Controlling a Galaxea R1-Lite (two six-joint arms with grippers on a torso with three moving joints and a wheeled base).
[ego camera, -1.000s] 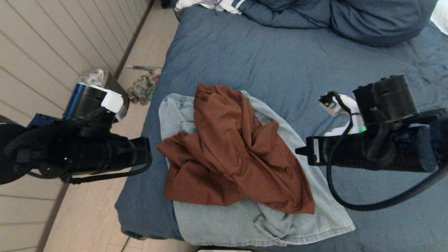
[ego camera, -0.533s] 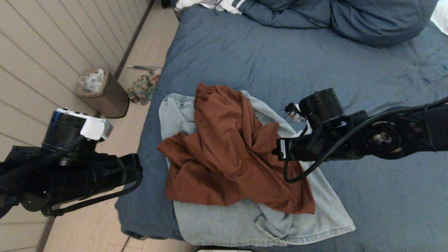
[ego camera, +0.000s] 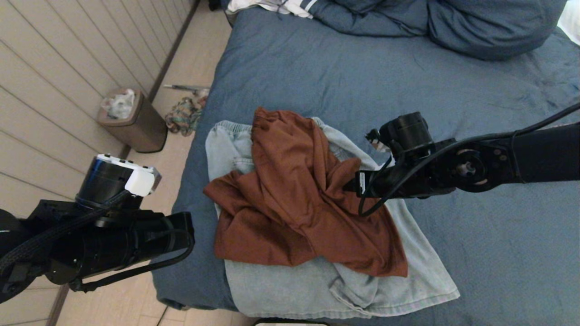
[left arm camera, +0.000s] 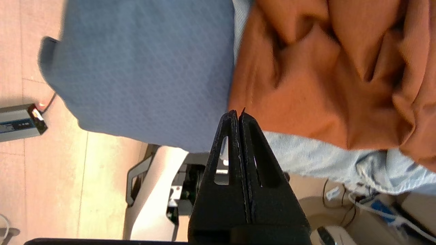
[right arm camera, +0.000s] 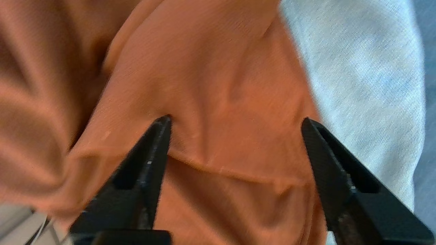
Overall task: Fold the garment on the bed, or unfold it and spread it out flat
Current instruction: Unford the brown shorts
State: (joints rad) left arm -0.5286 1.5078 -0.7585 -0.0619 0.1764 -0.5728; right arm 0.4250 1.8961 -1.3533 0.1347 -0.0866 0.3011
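Observation:
The right gripper grabs a loose fold (ego camera: 348, 182) (right arm camera: 237, 155) that stands up at the brown garment's side next, since the denim beside the fold lies flat.
A crumpled rust-brown garment (ego camera: 294, 194) lies on top of a pale blue denim garment (ego camera: 317, 290) near the front left corner of the bed (ego camera: 362, 81). My right gripper (right arm camera: 235, 118) is open, its two fingers straddling a fold of the brown garment (right arm camera: 211, 78) at that garment's right side, with the denim (right arm camera: 357, 68) beside it. In the head view the right gripper (ego camera: 351, 186) reaches in from the right. My left gripper (left arm camera: 238, 111) is shut and empty, held over the bed's left edge, its tips pointing towards the brown cloth (left arm camera: 323, 85).
A brown waste bin (ego camera: 136, 122) and a small heap of clutter (ego camera: 183, 115) sit on the floor left of the bed, next to the panelled wall. Bunched blue bedding (ego camera: 453, 22) lies at the far end. A grey box (left arm camera: 18, 122) rests on the floor.
My right arm has swung left from over the bare sheet onto the brown garment, and its jaws have opened. The left arm has shifted slightly beside the bed.

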